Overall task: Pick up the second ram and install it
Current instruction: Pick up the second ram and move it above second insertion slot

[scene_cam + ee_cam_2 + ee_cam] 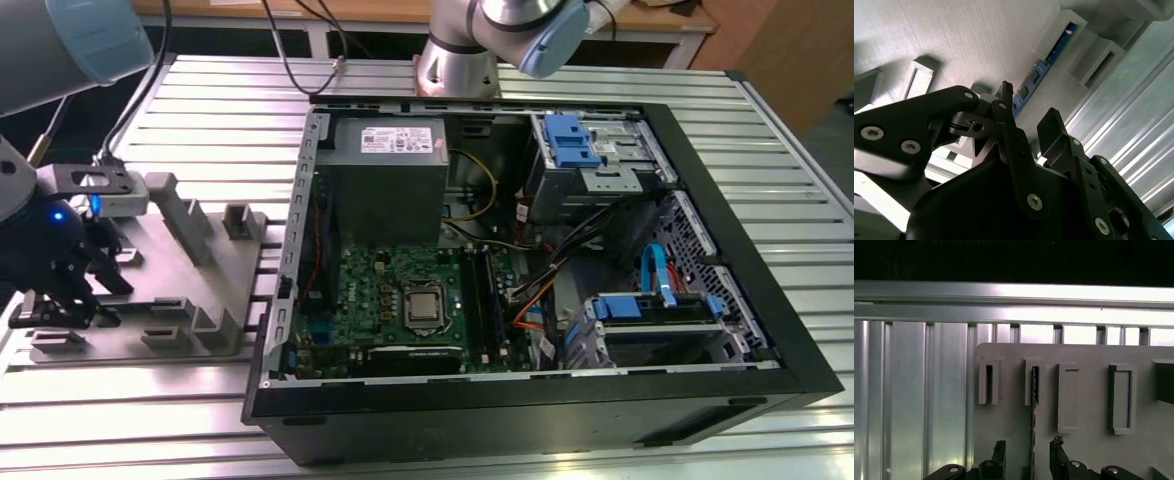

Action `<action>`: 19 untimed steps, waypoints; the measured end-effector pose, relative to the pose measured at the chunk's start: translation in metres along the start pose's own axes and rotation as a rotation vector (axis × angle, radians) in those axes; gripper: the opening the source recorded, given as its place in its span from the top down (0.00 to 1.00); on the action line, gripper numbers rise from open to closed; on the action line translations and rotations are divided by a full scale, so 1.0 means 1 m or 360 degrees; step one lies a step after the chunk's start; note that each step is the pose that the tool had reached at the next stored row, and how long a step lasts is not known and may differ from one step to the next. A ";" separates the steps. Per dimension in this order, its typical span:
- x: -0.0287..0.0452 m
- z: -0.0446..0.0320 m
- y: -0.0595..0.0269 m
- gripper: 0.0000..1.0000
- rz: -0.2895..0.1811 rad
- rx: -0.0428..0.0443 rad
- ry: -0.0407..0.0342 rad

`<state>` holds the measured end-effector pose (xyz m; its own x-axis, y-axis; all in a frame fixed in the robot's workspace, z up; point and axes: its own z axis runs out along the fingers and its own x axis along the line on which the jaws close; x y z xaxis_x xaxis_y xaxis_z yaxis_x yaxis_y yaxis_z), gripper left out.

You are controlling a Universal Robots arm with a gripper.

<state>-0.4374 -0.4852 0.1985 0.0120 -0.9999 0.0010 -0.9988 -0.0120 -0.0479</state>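
Note:
I'll pick up the ram by its exposed long sides, clear of the raised slot holder around its end.
The second ram (1033, 412) is a thin dark board standing on edge in a slot of the grey fixture plate (1089, 450). In the second wrist view the ram (1040, 74) shows a bluish face running between two raised holders. My gripper (1027, 446) is open and straddles the ram's near end, one black finger (999, 450) on each side with a gap to the board. In the exterior view the gripper (60, 300) hangs low over the fixture plate (180, 285) at the exterior view's left, away from the green motherboard (367, 290).
An open black computer case (534, 400) lies on the ribbed aluminium table (227, 110). It holds a grey power supply (387, 170), blue drive brackets (574, 140), and black and orange cables (541, 290). Several other slot holders (1121, 397) rise from the fixture.

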 end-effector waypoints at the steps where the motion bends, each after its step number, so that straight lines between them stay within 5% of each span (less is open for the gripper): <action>1: 0.0000 0.0004 0.0003 0.53 -0.0001 0.0000 0.0001; 19: -0.0001 0.0023 0.0073 0.54 -0.0001 0.0001 0.0002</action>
<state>-0.4446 -0.4852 0.1959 0.0128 -0.9999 0.0021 -0.9987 -0.0129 -0.0487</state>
